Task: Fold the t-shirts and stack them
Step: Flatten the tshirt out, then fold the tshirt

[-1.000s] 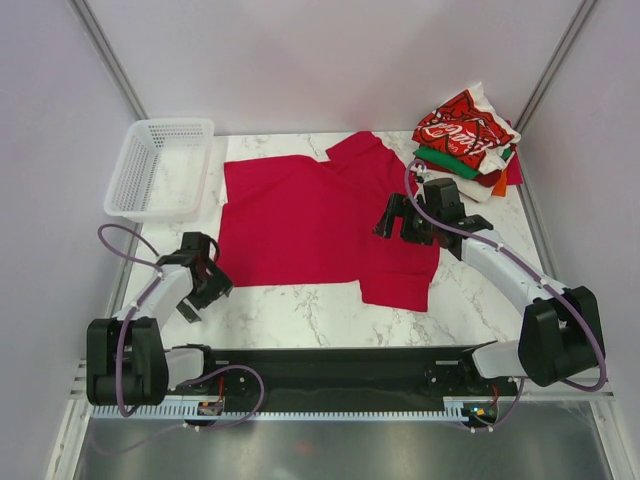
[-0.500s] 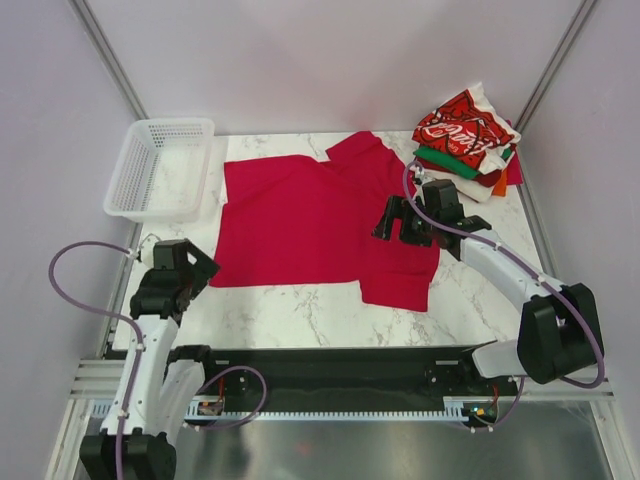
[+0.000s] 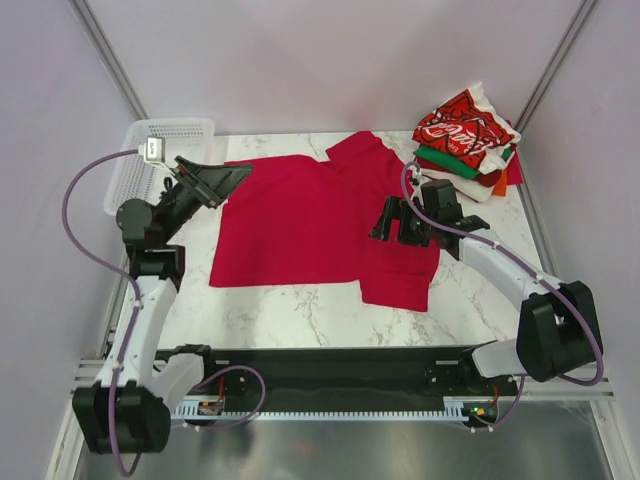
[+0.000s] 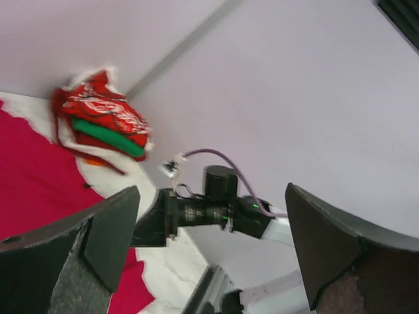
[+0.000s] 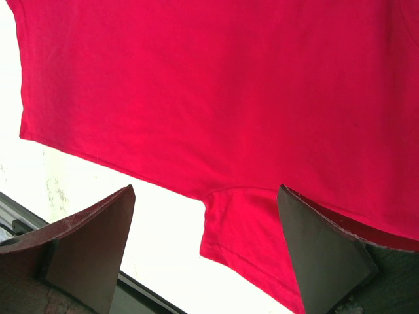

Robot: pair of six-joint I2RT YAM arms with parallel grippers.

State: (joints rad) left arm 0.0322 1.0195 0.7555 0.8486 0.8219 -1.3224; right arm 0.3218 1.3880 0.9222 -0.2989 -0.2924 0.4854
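My left gripper grabs the t-shirt's near bottom corner (image 3: pixel 214 283) next, to fold the crimson-red t-shirt's near side inward over the t-shirt's body.
A plain crimson-red t-shirt (image 3: pixel 300 220) lies spread flat on the marble table; it fills the right wrist view (image 5: pixel 216 91). A stack of folded t-shirts (image 3: pixel 467 140), topped by a red one with white script, sits at the back right and shows in the left wrist view (image 4: pixel 101 121). My left gripper (image 3: pixel 222 178) is open and empty, raised above the shirt's left edge and pointing right. My right gripper (image 3: pixel 385 218) is open and empty, hovering over the shirt's right part near the sleeve (image 5: pixel 249 242).
A white mesh basket (image 3: pixel 160 165) stands at the back left, just behind my left arm. Bare marble (image 3: pixel 300 310) lies in front of the shirt. Purple walls close in the sides and back. My right arm shows in the left wrist view (image 4: pixel 209 209).
My left arm has swung up from the table's near left, lifted, and now points right over the shirt's left edge. My right gripper has barely moved.
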